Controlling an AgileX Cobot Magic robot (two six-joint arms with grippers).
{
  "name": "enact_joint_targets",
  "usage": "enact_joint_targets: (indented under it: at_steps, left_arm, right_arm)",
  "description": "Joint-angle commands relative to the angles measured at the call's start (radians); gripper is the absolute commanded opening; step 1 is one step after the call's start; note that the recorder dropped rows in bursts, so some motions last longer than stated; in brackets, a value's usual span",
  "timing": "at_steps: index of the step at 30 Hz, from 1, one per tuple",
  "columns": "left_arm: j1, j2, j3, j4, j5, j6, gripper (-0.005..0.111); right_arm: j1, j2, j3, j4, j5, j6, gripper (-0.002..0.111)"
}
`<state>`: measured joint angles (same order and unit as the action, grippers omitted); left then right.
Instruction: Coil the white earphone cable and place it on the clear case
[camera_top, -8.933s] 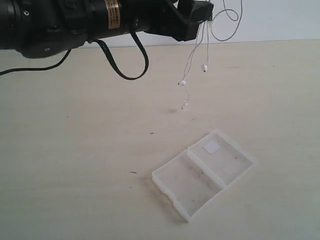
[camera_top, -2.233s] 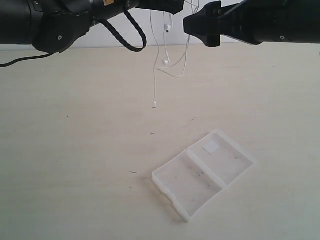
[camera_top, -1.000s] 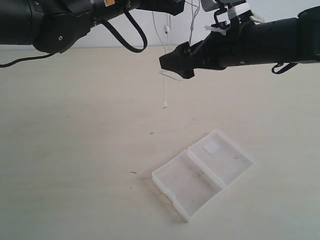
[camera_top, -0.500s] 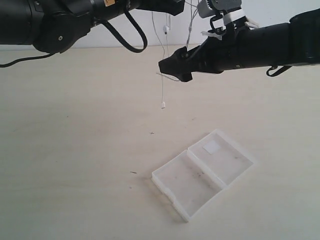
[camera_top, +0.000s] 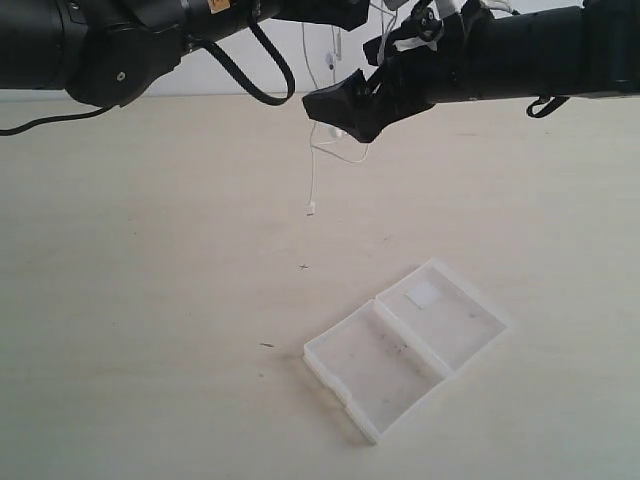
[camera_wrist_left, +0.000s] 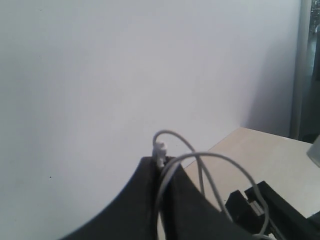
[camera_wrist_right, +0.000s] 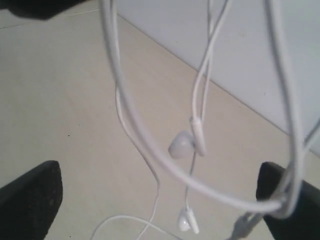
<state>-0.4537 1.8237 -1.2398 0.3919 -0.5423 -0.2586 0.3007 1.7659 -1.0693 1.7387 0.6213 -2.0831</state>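
Note:
My right gripper grips the white earphone cable by its earbud end (camera_top: 332, 61) (camera_wrist_right: 189, 143) next, to place the coiled cable on the clear case.
The white earphone cable (camera_top: 311, 208) hangs in loose strands from my left gripper (camera_top: 348, 10) at the top of the exterior view. Its lowest end dangles above the table. In the left wrist view that gripper (camera_wrist_left: 161, 166) is shut on the cable (camera_wrist_left: 200, 159), which loops out past the tips. My right gripper (camera_top: 340, 112) is open around the hanging strands, which pass between its fingers (camera_wrist_right: 31, 200). Two earbuds (camera_wrist_right: 181, 145) hang in that gap. The clear case (camera_top: 350, 375) lies open on the table below, one half bearing a white patch (camera_top: 423, 292).
The pale wooden table (camera_top: 150, 300) meets a white wall at the back. A thick black robot cable (camera_top: 270, 80) loops down from the left arm. Both black arms cross the top of the exterior view.
My right gripper has come in from the right and moved down, opening around the strands. The cable's dangling end has swung left. The case has not moved.

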Motion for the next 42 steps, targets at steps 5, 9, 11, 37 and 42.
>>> enact_joint_targets:
  at_steps: [5, 9, 11, 37, 42]
  left_arm:
    - [-0.005, -0.010, -0.008, -0.007, -0.001, -0.019, 0.000]
    - [-0.005, -0.010, -0.008, -0.007, -0.001, -0.019, 0.000]
    - [-0.005, -0.010, -0.008, -0.007, -0.001, -0.019, 0.000]
    - [-0.005, -0.012, -0.008, -0.007, -0.001, -0.018, 0.000]
    - [-0.005, -0.045, -0.008, -0.007, 0.042, -0.018, 0.000]
  right_arm:
    - [0.002, 0.048, -0.048, 0.006, 0.021, -0.008, 0.105]
    - [0.002, 0.075, -0.078, 0.006, 0.021, -0.008, 0.105]
    - [0.002, 0.085, -0.095, 0.006, 0.024, -0.008, 0.105]
    - [0.002, 0.101, -0.105, 0.006, 0.082, -0.013, 0.000]
    - [0.002, 0.084, -0.105, -0.058, -0.013, 0.097, 0.000]
